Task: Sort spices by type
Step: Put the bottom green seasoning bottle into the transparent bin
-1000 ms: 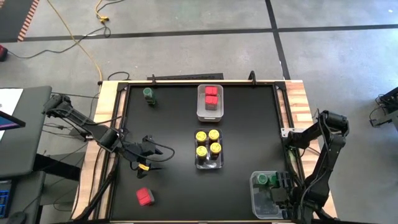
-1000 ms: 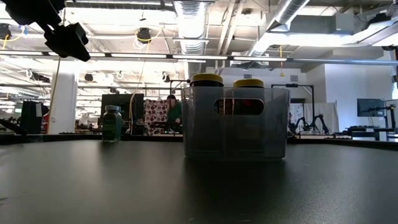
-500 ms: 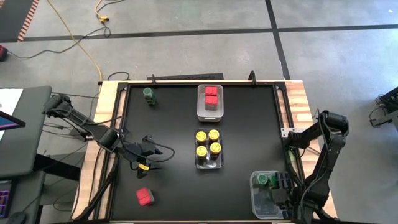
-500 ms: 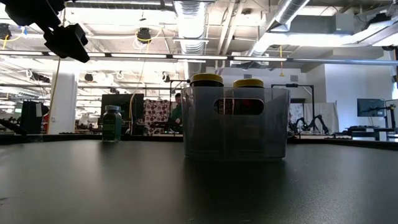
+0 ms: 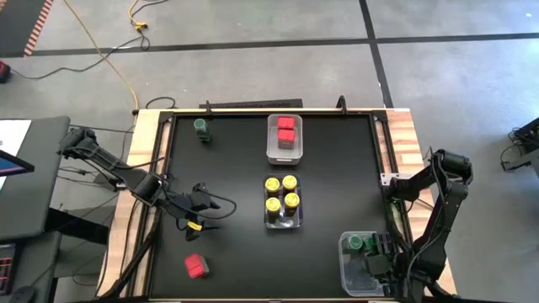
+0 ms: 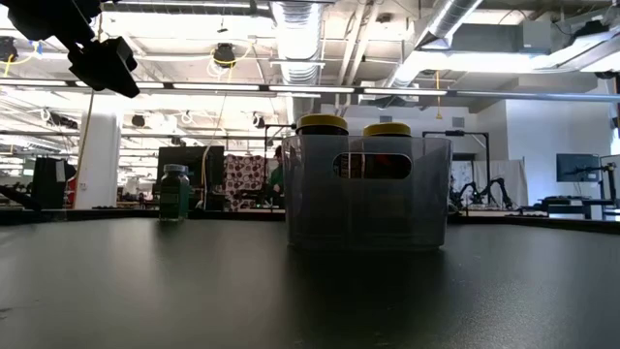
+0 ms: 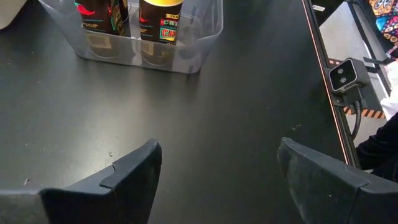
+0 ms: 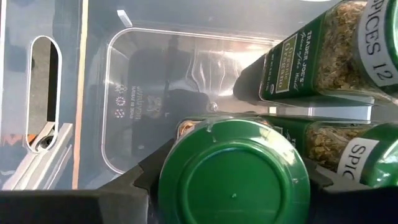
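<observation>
The green-lidded jar (image 8: 233, 177) stands low over the clear bin's bottom beside the other jars, so my right gripper will open.
My right gripper (image 5: 376, 252) hangs over the clear bin (image 5: 347, 268) at the table's near right corner, shut on a green-lidded jar (image 8: 233, 177). Other green-lidded jars (image 8: 317, 59) stand upright in that bin. My left gripper (image 5: 205, 212) stands open above the bare table at the left, with nothing between its fingers (image 7: 134, 168). A red square-topped spice (image 5: 196, 267) sits on the table near the front left. A lone green-lidded jar (image 5: 202, 128) stands upright at the far left. Yellow-lidded jars (image 5: 281, 193) fill the middle bin, and red ones (image 5: 286, 128) the far bin. My right gripper pinches the green-lidded jar at its lid (image 8: 180, 168), one finger (image 8: 140, 183) on each side. The fingers come from above, pointing down. The jar stands upright inside the clear bin; whether its base rests on the bin's floor is hidden by the lid.
The yellow jars' bin (image 6: 366, 189) stands mid-table, just right of my left gripper, and shows in the left wrist view (image 7: 186, 50). The red spices' bin (image 5: 285, 153) is behind it. Bare black table (image 5: 227, 168) lies between the left gripper and both bins.
</observation>
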